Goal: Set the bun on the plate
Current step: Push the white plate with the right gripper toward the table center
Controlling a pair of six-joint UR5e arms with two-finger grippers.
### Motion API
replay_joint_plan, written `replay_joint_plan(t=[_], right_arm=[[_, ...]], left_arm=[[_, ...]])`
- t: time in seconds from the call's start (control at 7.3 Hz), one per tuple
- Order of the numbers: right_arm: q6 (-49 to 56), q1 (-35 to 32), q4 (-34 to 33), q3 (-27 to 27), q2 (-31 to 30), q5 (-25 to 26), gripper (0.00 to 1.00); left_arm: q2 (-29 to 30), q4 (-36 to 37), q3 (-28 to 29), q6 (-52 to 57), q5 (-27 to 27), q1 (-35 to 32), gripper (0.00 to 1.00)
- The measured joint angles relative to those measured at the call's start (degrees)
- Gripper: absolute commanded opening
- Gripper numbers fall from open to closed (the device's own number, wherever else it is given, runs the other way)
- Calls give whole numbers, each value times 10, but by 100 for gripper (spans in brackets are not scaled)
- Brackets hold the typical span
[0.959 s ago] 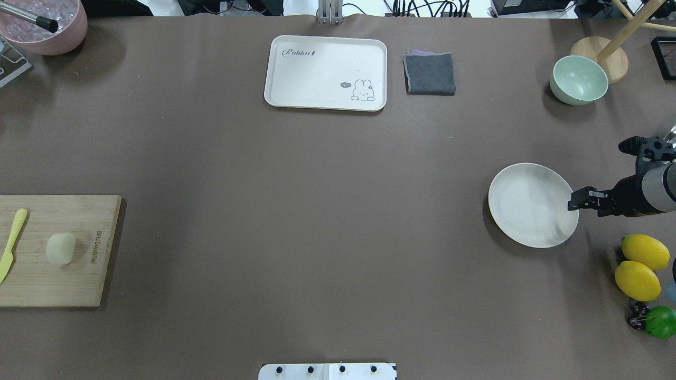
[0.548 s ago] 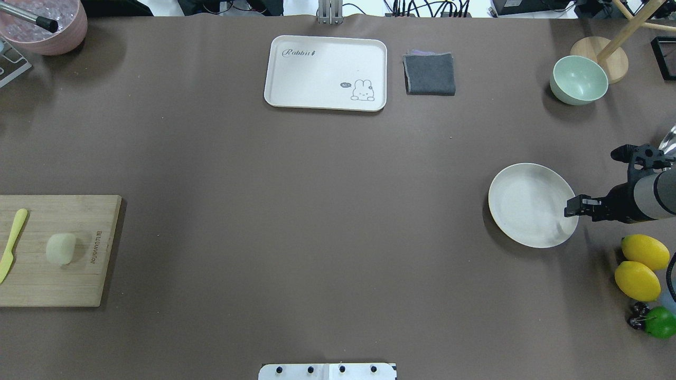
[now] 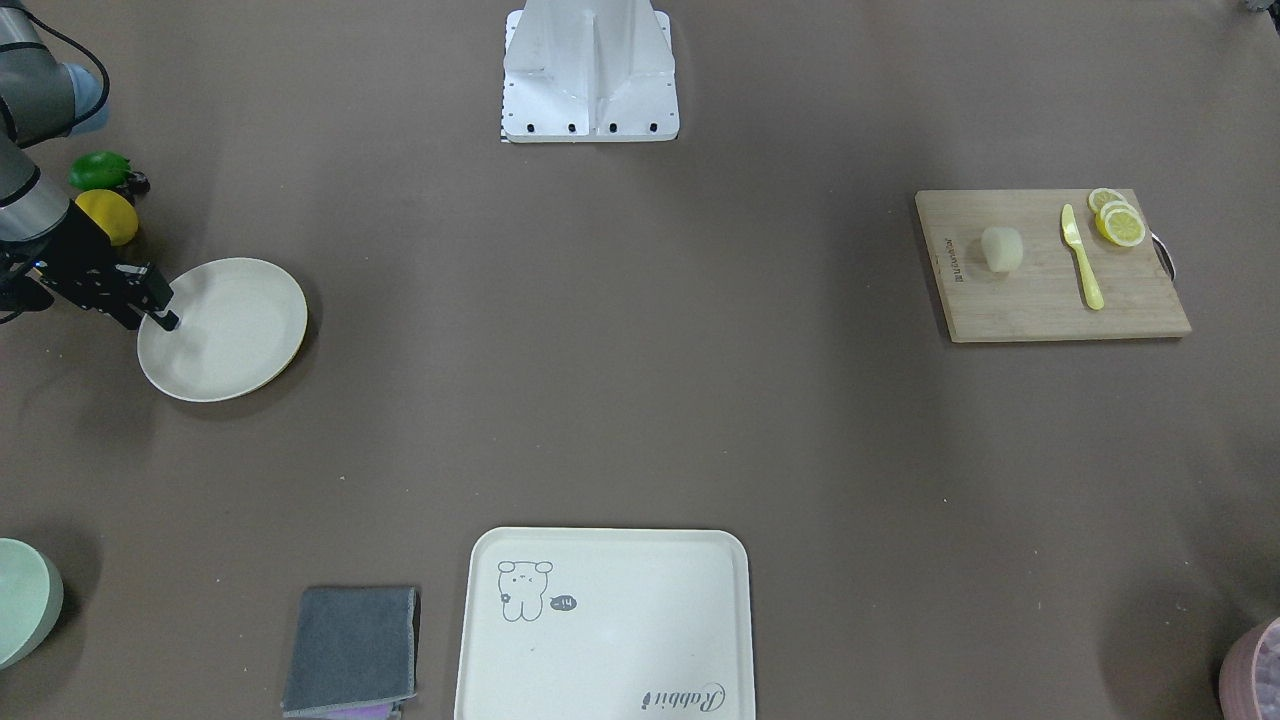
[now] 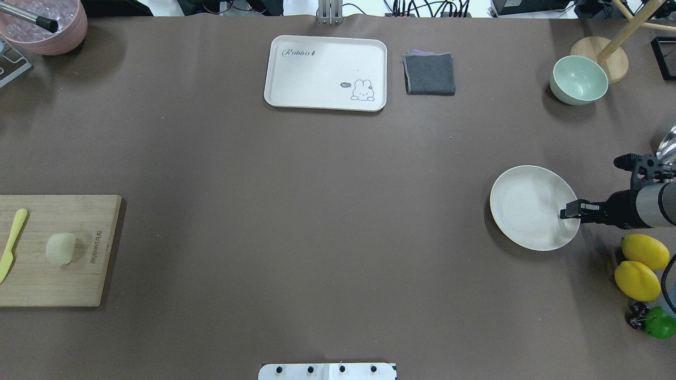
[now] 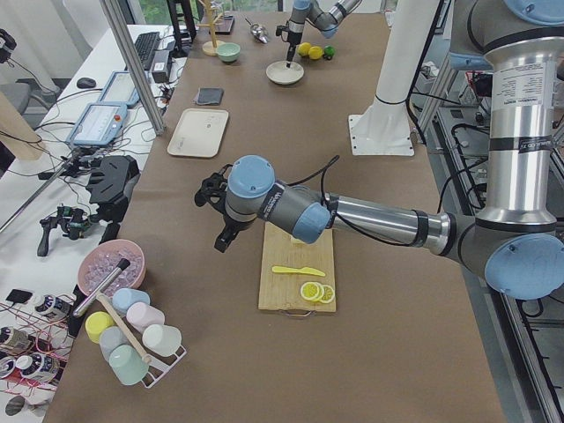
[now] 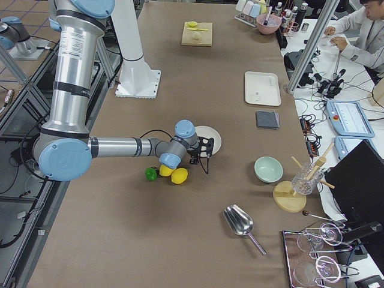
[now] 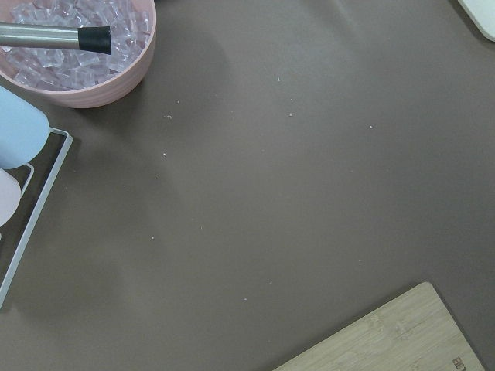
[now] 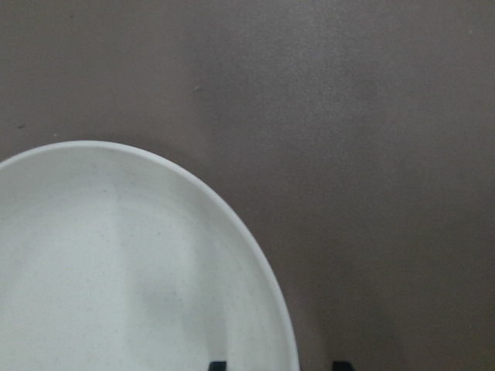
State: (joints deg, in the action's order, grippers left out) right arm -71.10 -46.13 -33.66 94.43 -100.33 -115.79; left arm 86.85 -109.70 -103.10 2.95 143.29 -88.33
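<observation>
Next, my right gripper takes hold of the plate by its rim (image 8: pixel 288 325) to set the plate out, ready for the bun to be placed on it.
The bun (image 4: pixel 60 248) is a pale lump lying on the wooden cutting board (image 4: pixel 63 279) at the table's left edge; it also shows as the bun (image 3: pixel 1002 248). The round cream plate (image 4: pixel 528 206) sits far off at the right. My right gripper (image 4: pixel 567 210) is low at the plate's right rim and open, one finger over the inside and one outside. In the right wrist view the plate (image 8: pixel 116 270) fills the lower left and the rim runs between the fingertips. My left gripper (image 5: pixel 222 240) hangs beside the board; I cannot tell if it is open or shut.
A yellow knife (image 4: pixel 11 244) and lemon slices (image 3: pixel 1118 220) share the board. Two lemons (image 4: pixel 639 269) and a lime (image 4: pixel 661 322) lie close in front of the right arm. A cream tray (image 4: pixel 325 71), grey cloth (image 4: pixel 429 74), green bowl (image 4: pixel 578 80) and pink ice bowl (image 4: pixel 45 24) line the far side.
My right gripper has come down and reached inward across the plate's right rim. The plate has shifted slightly. The bun and board have not moved.
</observation>
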Motion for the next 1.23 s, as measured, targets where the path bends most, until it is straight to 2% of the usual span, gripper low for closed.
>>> replay_joint_plan(t=[0.27,0.41,0.96,1.23], right_arm=[[-4,0,-42,32,-2,-1,5],[-4,0,-50,37,-3,0,0],[-12,4,-56,47,4,6,0],[-71,7,-79,61,47,8,0]], left_arm=[[-1,-1,0,0,0,0,97],[-3,-1,-1,0,0,0,97],[-5,-1,-1,0,0,0,97],[-5,-1,-1,0,0,0,97]])
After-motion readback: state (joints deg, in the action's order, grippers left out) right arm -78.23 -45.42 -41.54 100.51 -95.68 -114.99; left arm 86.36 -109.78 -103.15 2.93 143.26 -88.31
